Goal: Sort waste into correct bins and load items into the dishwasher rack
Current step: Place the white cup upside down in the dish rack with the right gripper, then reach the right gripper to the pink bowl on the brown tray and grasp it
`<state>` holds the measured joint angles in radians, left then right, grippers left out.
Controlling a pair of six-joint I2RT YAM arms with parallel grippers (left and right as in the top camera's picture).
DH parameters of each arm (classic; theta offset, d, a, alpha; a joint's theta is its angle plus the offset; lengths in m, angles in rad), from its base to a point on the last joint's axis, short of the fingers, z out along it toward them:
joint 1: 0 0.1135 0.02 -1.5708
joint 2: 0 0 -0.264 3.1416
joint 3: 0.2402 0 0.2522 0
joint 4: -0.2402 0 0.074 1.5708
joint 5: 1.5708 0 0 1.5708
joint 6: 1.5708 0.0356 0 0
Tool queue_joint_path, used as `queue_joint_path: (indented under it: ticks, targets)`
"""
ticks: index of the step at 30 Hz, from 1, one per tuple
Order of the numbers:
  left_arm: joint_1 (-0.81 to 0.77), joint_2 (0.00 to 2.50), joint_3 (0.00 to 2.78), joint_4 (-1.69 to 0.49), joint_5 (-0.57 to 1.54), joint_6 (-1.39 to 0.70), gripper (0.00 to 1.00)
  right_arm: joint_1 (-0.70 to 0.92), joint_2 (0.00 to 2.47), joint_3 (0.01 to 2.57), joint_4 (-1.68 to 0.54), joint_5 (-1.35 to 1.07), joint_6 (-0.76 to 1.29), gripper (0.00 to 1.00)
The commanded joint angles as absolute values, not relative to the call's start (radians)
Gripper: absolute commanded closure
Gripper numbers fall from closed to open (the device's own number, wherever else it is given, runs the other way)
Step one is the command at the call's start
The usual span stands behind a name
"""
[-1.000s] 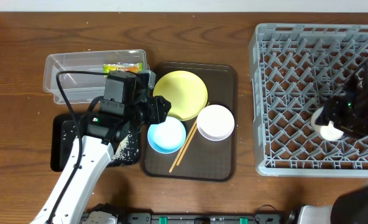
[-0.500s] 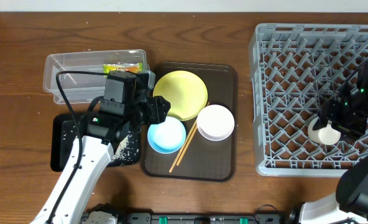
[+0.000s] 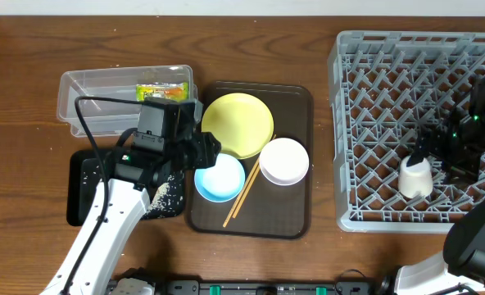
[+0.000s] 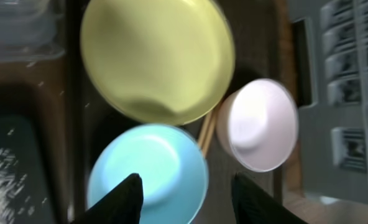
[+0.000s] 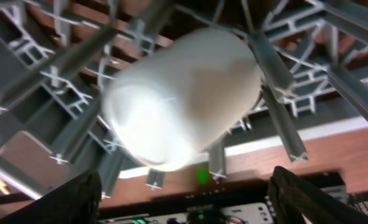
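Observation:
The right gripper grips the pink bowl's rim on the side facing the rack next, to tip and load it among the rack's wires.
The small white cup (image 3: pixel 414 178) lies among the pegs of the grey dishwasher rack (image 3: pixel 341 123), near its front edge. My right gripper (image 3: pixel 443 156) is open just behind it. In the right wrist view the cup (image 5: pixel 184 106) rests free on the rack bars, ahead of the spread fingers (image 5: pixel 184 199). My left gripper (image 3: pixel 206 149) is open and empty over the light blue bowl (image 3: pixel 219 177), which sits between the fingertips (image 4: pixel 187 186) in the left wrist view (image 4: pixel 150 168). The yellow plate (image 3: pixel 237 124), white bowl (image 3: pixel 284 161) and chopsticks (image 3: pixel 242 197) lie beside it. No tissue shows.
The dishes sit on a dark brown serving tray (image 3: pixel 292 215). The snack wrapper (image 3: pixel 162 90) lies in the clear tub (image 3: pixel 87 98) at the back left. The black tray (image 3: pixel 83 188), partly under my left arm, holds rice scraps (image 3: pixel 170 197).
My right gripper has let go of the white cup, which now lies lower and further left in the rack, and the gripper has moved down. My left gripper has barely moved.

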<state>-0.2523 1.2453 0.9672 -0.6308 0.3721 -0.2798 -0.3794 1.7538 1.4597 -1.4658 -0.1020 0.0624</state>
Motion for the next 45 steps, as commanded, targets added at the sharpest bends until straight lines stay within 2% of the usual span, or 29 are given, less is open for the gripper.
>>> queue_joint_path:
  ticks: [1, 6, 11, 15, 18, 27, 31, 45]
  targets:
    - [-0.252, 1.241, 0.973, -0.675, 0.288, -0.262, 0.46, -0.378, 1.727, 1.495, -1.445, -0.206, 0.008, 0.18]
    - [-0.252, 1.241, 0.973, -0.765, 0.205, -0.262, 0.43, -0.327, 1.645, 1.552, -1.380, -0.347, -0.069, 0.19]
    - [-0.252, 1.240, 0.973, -0.805, 0.170, -0.263, 0.43, -0.202, 1.552, 1.559, -1.251, -0.417, -0.096, 0.19]
    - [-0.251, 1.240, 0.973, -0.806, 0.170, -0.267, 0.43, -0.062, 1.541, 1.557, -1.204, -0.416, -0.095, 0.26]
    - [-0.229, 1.234, 0.973, -0.807, 0.163, -0.311, 0.43, 0.049, 1.562, 1.552, -1.198, -0.404, -0.095, 0.26]
    - [-0.057, 1.189, 0.973, -0.849, 0.164, -0.319, 0.42, 0.270, 1.705, 1.550, -1.176, -0.262, 0.004, 0.30]
    - [-0.010, 1.189, 0.973, -0.875, 0.164, -0.319, 0.41, 0.318, 1.797, 1.550, -1.155, -0.257, 0.023, 0.42]
    - [-0.005, 1.189, 0.973, -0.878, 0.164, -0.319, 0.38, 0.364, 2.066, 1.550, -1.132, -0.236, 0.056, 0.66]
